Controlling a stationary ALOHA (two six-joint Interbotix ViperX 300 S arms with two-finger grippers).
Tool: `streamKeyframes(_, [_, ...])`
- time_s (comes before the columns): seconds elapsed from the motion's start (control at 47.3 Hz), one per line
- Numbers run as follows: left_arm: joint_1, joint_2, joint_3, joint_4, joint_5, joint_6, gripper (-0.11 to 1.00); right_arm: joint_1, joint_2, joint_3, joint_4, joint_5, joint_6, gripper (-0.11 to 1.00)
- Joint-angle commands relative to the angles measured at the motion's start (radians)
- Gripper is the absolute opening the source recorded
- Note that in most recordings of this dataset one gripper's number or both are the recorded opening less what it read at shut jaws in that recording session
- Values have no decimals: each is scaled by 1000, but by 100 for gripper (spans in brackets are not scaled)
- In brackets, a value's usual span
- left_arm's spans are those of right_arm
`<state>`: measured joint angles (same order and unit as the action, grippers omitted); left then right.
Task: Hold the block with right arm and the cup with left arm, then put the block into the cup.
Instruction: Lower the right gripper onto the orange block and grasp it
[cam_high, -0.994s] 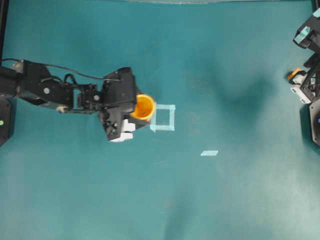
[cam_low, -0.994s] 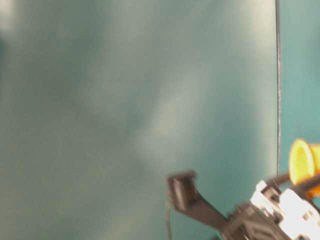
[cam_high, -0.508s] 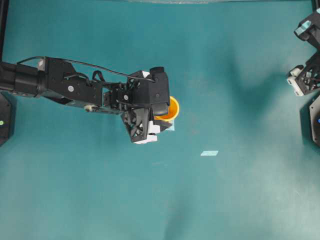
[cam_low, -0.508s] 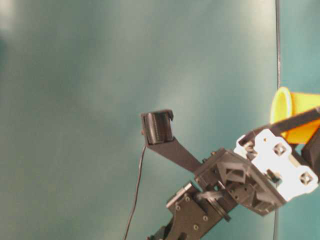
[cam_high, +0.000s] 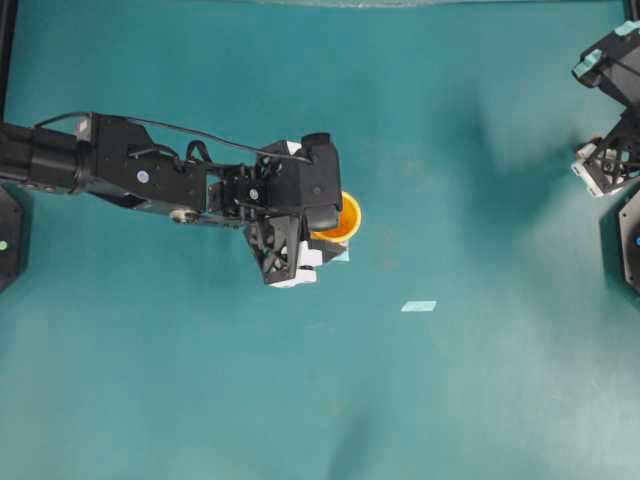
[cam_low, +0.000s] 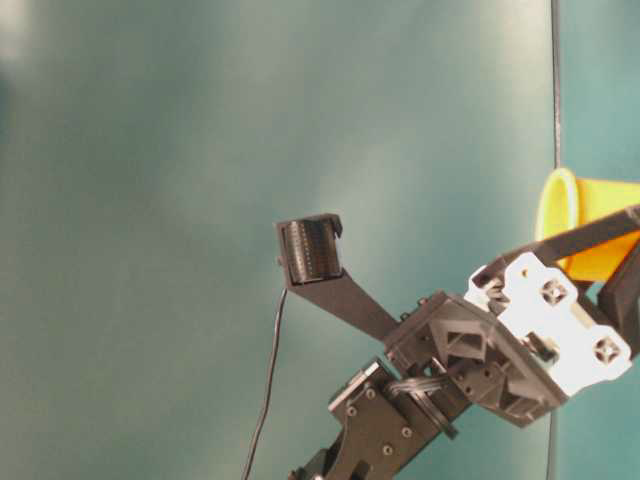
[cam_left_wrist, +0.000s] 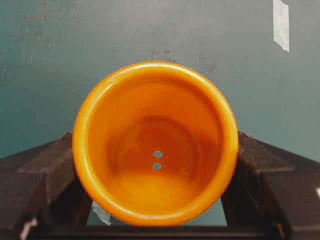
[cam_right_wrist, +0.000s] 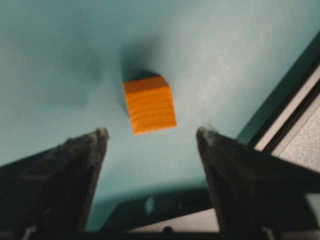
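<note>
I should first lower my right gripper about 2 cm toward the orange block (cam_right_wrist: 154, 131), because my fingertips stop short of it and would miss it if I closed now.
The orange cup (cam_left_wrist: 155, 145) sits between the two dark fingers (cam_left_wrist: 45, 175) of my left gripper (cam_high: 338, 228), which is shut on its sides. Its empty inside faces the wrist camera. In the overhead view the cup (cam_high: 345, 216) pokes out to the right of the gripper, near the table's middle. At table level the cup (cam_low: 590, 225) shows above the gripper's white parts. The orange block (cam_right_wrist: 150, 105) lies on the teal surface just ahead of my right gripper (cam_right_wrist: 152, 136), which is open and not touching it. Overhead, the right arm (cam_high: 610, 160) at the far right edge hides the block.
A pale tape strip (cam_high: 419, 306) lies right of centre. A corner of the tape square (cam_high: 341, 256) shows under the left gripper. The table's black edge frame (cam_right_wrist: 280, 115) runs close to the right of the block. Black arm bases stand at both side edges.
The left arm carried the cup to the right, over the tape square, then held nearly still. The right gripper shifted a little over the block, which no longer shows overhead.
</note>
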<state>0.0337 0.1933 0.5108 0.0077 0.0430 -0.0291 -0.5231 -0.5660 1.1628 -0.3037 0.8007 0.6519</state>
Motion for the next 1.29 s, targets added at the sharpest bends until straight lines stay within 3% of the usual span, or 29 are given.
streamKeyframes(0.0, [-3, -17, -18, 3, -5, 3, 67, -3, 11, -23, 0, 2, 2, 68])
streamKeyframes(0.994, [-3, -23, -14, 3, 3, 0, 67, -6, 206, -57, -3, -118, 3, 66])
streamKeyframes(1.121, [-3, -23, -14, 3, 3, 0, 67, -6, 204, -58, 2, -118, 3, 56])
streamKeyframes(1.227, [-2, -23, -12, 3, 5, -2, 67, -6, 193, -77, 12, -138, 3, 39])
streamKeyframes(1.27, [-3, -23, -14, 3, 5, -2, 67, -2, 183, -94, 25, -155, 3, 39])
